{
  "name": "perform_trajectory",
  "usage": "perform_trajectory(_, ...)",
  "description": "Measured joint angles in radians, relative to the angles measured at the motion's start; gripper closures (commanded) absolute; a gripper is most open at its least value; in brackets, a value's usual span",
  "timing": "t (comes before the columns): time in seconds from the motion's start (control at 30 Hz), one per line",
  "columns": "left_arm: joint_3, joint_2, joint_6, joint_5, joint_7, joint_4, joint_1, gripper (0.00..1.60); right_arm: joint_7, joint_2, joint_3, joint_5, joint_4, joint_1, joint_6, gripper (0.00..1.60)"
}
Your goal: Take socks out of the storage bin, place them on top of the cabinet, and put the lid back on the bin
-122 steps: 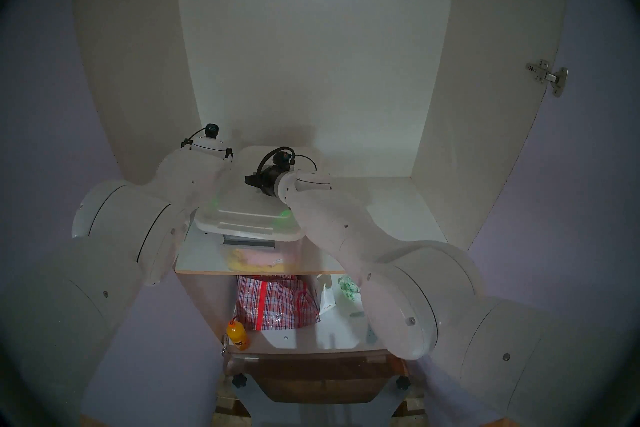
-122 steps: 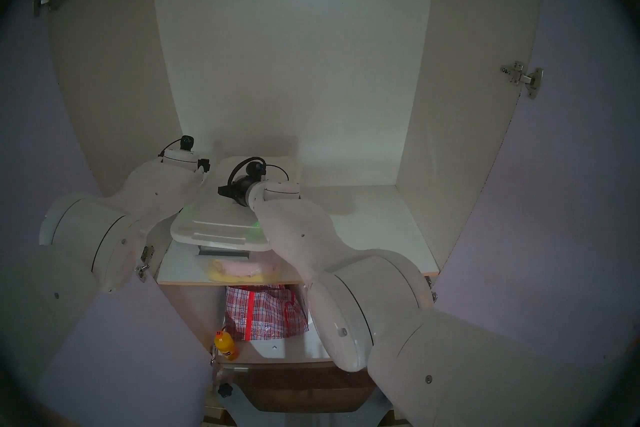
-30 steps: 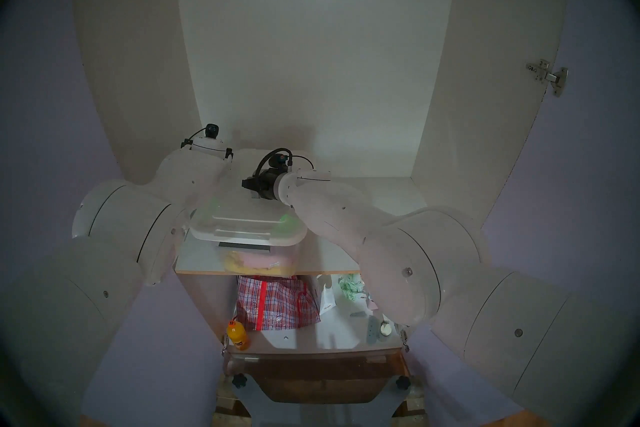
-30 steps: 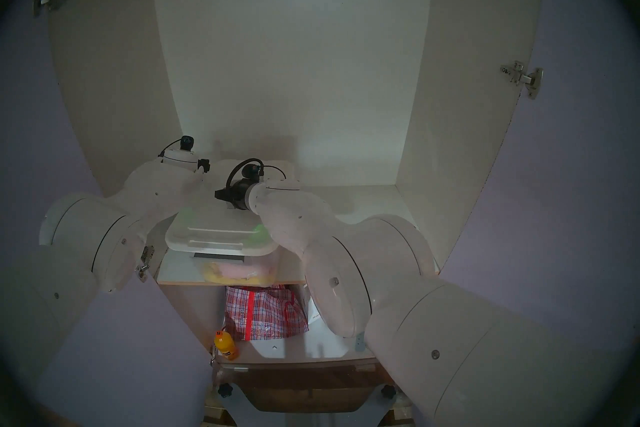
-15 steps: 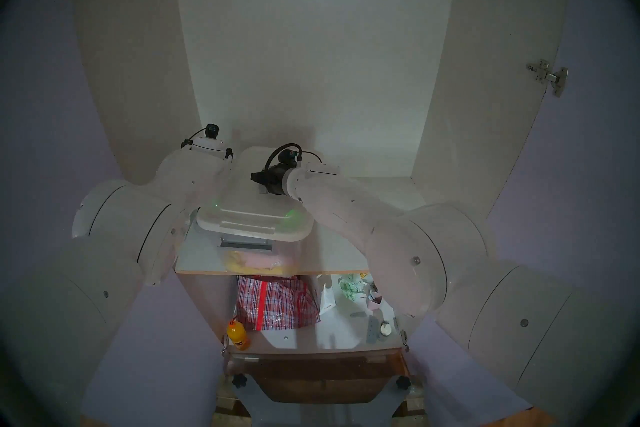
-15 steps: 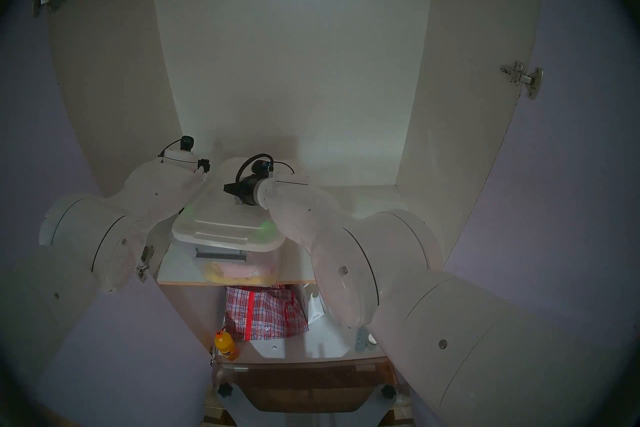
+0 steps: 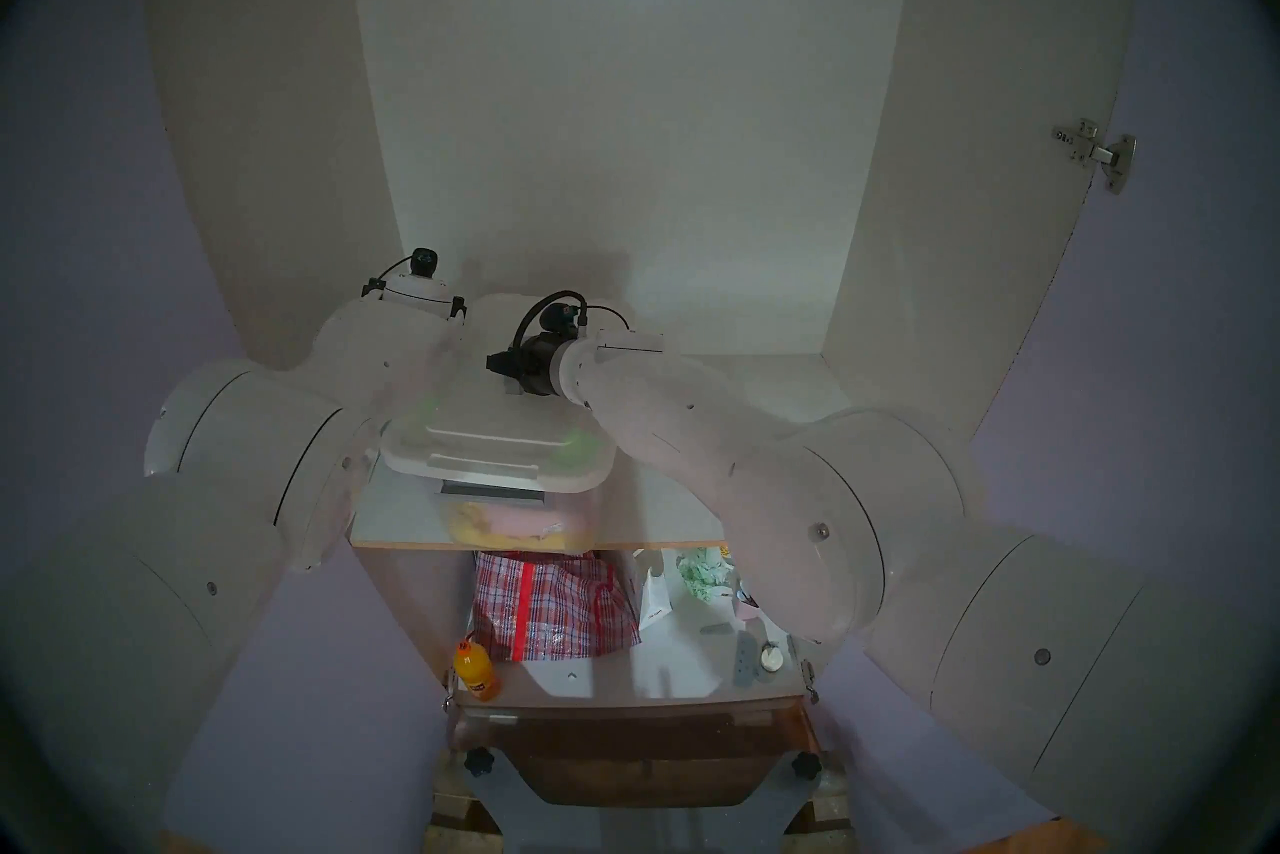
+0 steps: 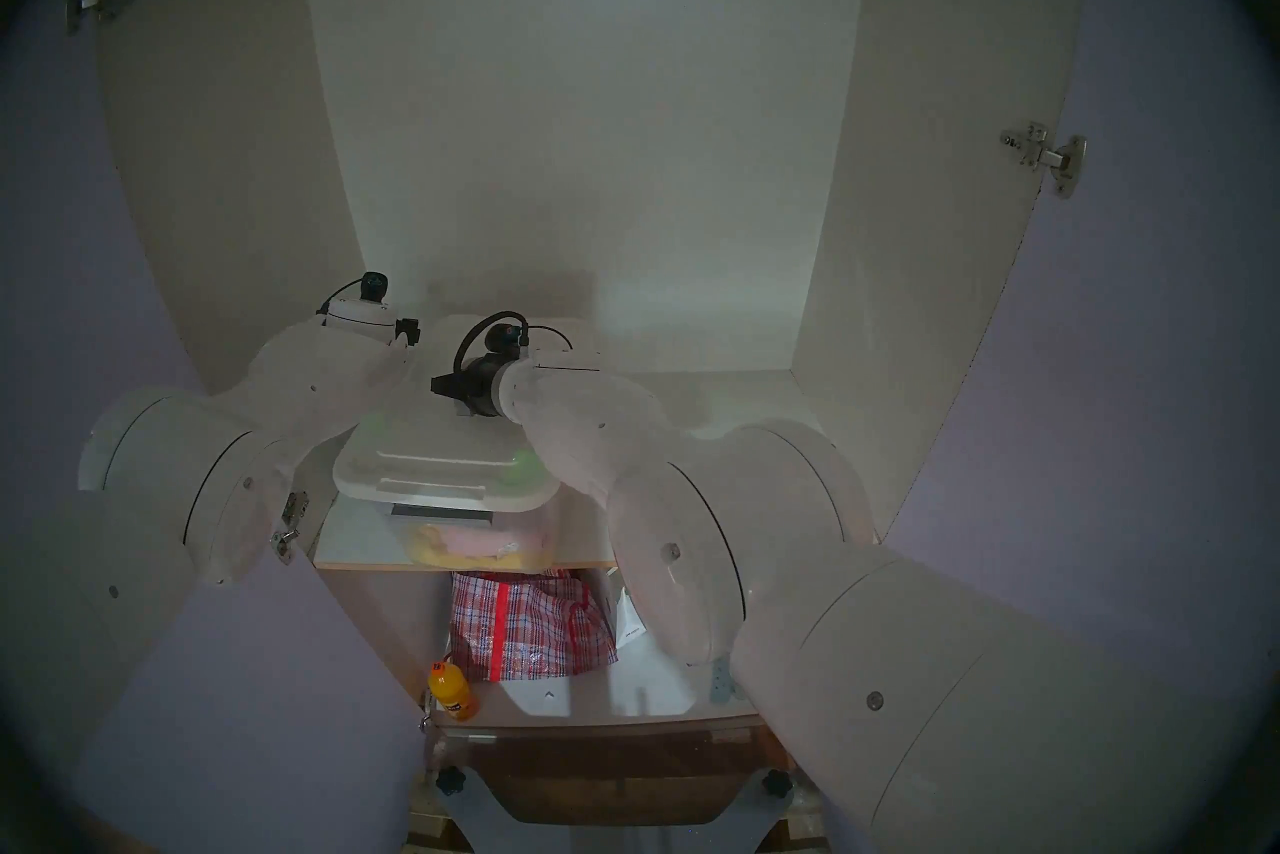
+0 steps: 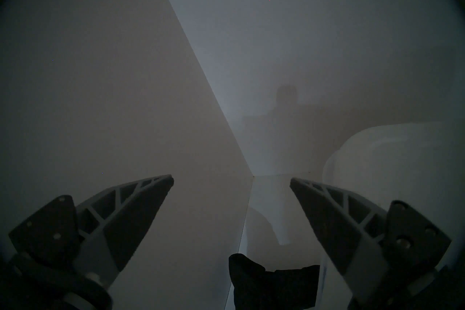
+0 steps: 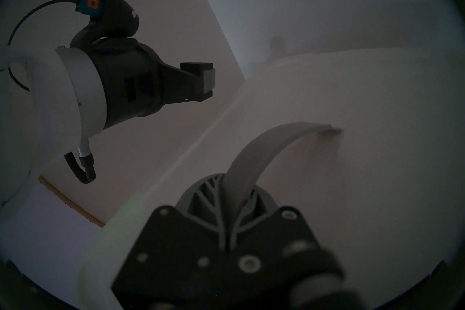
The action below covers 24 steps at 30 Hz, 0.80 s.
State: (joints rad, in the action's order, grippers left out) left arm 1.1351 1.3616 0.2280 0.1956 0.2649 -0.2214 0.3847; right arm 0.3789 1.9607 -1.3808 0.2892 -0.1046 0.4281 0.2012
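Observation:
The lid's front edge meets the bin's rim over the latch bar, so the lid would stay seated and it is time for my right gripper to open.
The white lid lies over the clear storage bin, on the cabinet's upper shelf. My right gripper is shut on the lid's dark grey handle; its fingers clamp the handle's near end. My left gripper is open and empty, close to the cabinet's left wall, left of the lid. A black sock lies on the shelf just below it. The other socks are hidden. The bin's grey latch bar shows under the lid's front edge.
Pink and yellow cloths show through the bin's front. On the lower shelf are a red plaid bag, an orange bottle, a white paper bag and small items at the right. The lilac doors stand open on both sides.
The right gripper has shifted the lid a little left and toward me since half a second ago, after moving it right. The right elbow is higher than four seconds ago. The left arm has not moved.

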Motion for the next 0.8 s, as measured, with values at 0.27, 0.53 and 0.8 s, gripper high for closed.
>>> perform_trajectory(0.27,0.000,0.000,0.000,0.000,0.000,0.000,0.000,0.00,-0.008,0.000,-0.004,-0.002,0.000,0.000,0.001,1.60)
perform_trajectory(0.53,0.000,0.000,0.000,0.000,0.000,0.000,0.001,0.00,-0.029,0.000,-0.013,0.000,0.000,-0.001,0.001,1.60)
perform_trajectory(0.8,0.001,0.000,0.000,0.000,0.000,0.000,0.001,0.00,-0.051,-0.001,-0.019,0.000,-0.002,-0.002,-0.001,0.00)
